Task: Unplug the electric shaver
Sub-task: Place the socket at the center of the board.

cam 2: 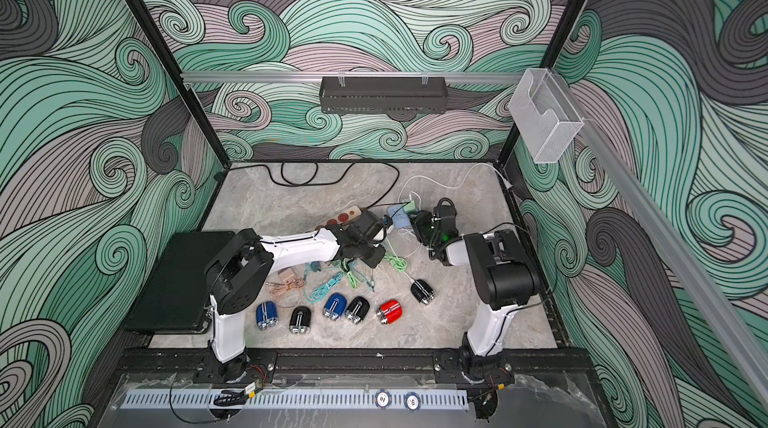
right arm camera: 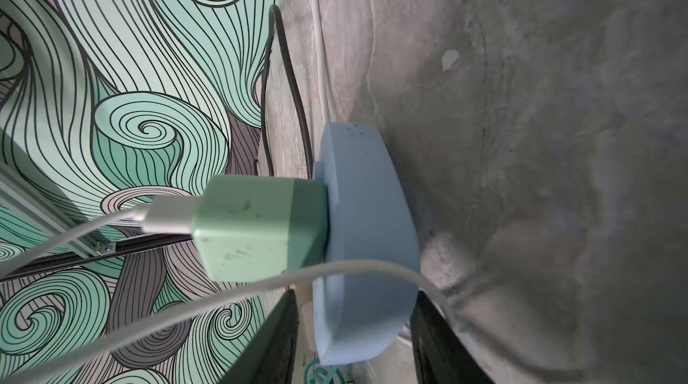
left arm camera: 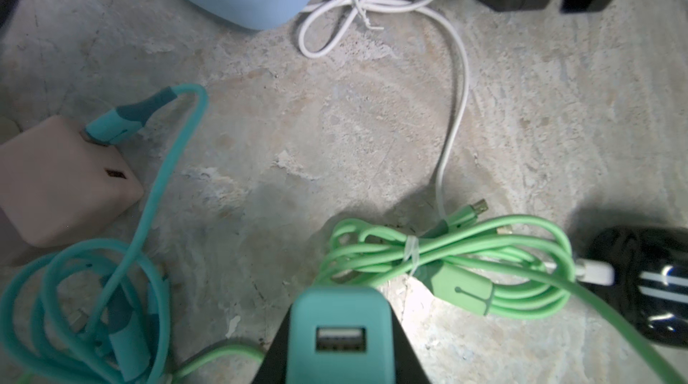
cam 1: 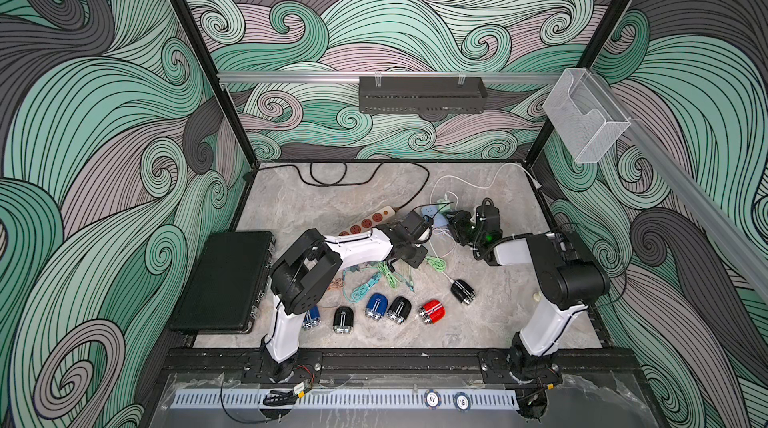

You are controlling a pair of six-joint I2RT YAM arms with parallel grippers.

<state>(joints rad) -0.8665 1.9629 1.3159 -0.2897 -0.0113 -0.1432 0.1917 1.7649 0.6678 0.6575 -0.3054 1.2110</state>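
Note:
In my fingers the teal charger (left arm camera: 340,341) reaches down to the tabletop beside the green cable bundle, so my left gripper releases the charger now.
A black electric shaver (cam 1: 463,291) lies right of centre on the table, and a white plug (left arm camera: 595,271) sits in its end. Its white cable (left arm camera: 456,110) runs back toward a light blue socket block (cam 1: 432,214). My left gripper (left arm camera: 340,326) hangs over the cable bundles, shut on a teal USB charger (left arm camera: 340,341). In a top view the left gripper (cam 1: 413,255) is just left of the shaver's cable. My right gripper (right arm camera: 355,300) is open, with one jaw on each side of the blue socket block (right arm camera: 365,233) and gaps on both sides. A green charger (right arm camera: 260,227) is plugged into that block.
Several other shavers (cam 1: 376,306) lie in a row near the front. Green (left arm camera: 446,251) and teal (left arm camera: 85,289) cable bundles and a pink charger (left arm camera: 56,181) lie under the left arm. A beige power strip (cam 1: 365,222) sits behind them. A black case (cam 1: 224,280) is at the left.

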